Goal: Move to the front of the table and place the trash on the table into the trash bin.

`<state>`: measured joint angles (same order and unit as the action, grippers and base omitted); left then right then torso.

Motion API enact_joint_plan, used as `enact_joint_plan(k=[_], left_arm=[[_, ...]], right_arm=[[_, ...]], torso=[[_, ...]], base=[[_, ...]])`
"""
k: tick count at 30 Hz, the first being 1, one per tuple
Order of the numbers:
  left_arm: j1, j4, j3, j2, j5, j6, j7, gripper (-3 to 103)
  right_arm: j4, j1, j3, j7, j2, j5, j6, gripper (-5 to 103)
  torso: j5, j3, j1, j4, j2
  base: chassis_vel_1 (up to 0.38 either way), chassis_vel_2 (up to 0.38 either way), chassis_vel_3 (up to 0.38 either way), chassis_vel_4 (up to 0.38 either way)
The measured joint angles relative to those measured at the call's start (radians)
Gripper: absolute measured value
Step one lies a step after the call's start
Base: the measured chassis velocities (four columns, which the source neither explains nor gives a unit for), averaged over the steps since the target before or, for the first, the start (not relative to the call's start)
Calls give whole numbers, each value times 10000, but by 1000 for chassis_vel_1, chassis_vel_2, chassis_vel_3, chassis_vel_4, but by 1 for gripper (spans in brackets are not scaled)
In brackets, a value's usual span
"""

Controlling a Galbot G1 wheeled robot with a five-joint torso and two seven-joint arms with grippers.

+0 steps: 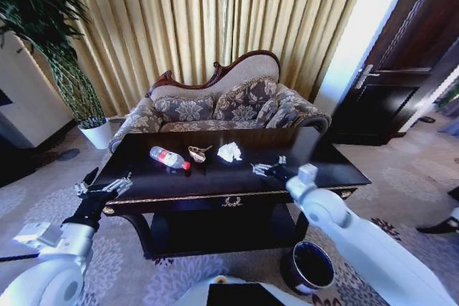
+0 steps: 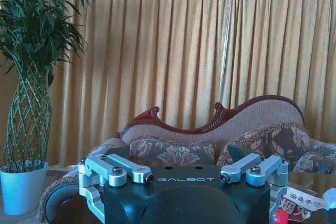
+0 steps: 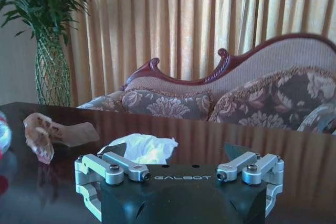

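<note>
The white tissue needs to go into the trash bin, so my right gripper should grab it by its crumpled edge next.
The dark-brown table stands right before me. On it lie the trash items in a row: a clear bottle with a red cap, a tan wrapper and a white tissue. My right gripper hovers open low over the tabletop, a short way in front of the tissue, with the wrapper off to one side. My left gripper is open at the table's left front corner, holding nothing. The wrapper shows beyond it. The trash bin stands on the floor by the table's right front leg.
A patterned sofa stands behind the table against gold curtains. A tall plant in a white pot is at the back left. A dark wooden door is at the right. Patterned carpet surrounds the table.
</note>
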<state>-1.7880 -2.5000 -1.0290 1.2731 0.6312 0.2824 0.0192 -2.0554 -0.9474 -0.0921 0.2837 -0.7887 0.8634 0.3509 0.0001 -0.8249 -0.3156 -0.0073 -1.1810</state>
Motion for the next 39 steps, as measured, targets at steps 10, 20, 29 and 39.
enact_joint_plan(k=[10,20,29,39], left_arm=[[-86,0,-114,143,-16,38,143,100],[-278,0,-611,285,132,29,147,100],[-297,0,-595,320,143,2,129,100],[-321,0,-600,307,139,-126,110,100]], right_arm=[[1316,2026,1794,666,-946,456,895,100],[2402,2858,2392,1174,-1833,681,1398,100],[2481,3080,2526,1224,-1953,905,1452,100],[2921,3223,2724,1243,-2197,587,1410,100]], torso=[[-1,1,0,-1,0],[-1,1,-1,-1,0],[-2,1,-1,-1,0],[-1,1,-1,-1,0]], base=[[0,0,0,0],[0,0,0,0],[0,0,0,0],[0,0,0,0]])
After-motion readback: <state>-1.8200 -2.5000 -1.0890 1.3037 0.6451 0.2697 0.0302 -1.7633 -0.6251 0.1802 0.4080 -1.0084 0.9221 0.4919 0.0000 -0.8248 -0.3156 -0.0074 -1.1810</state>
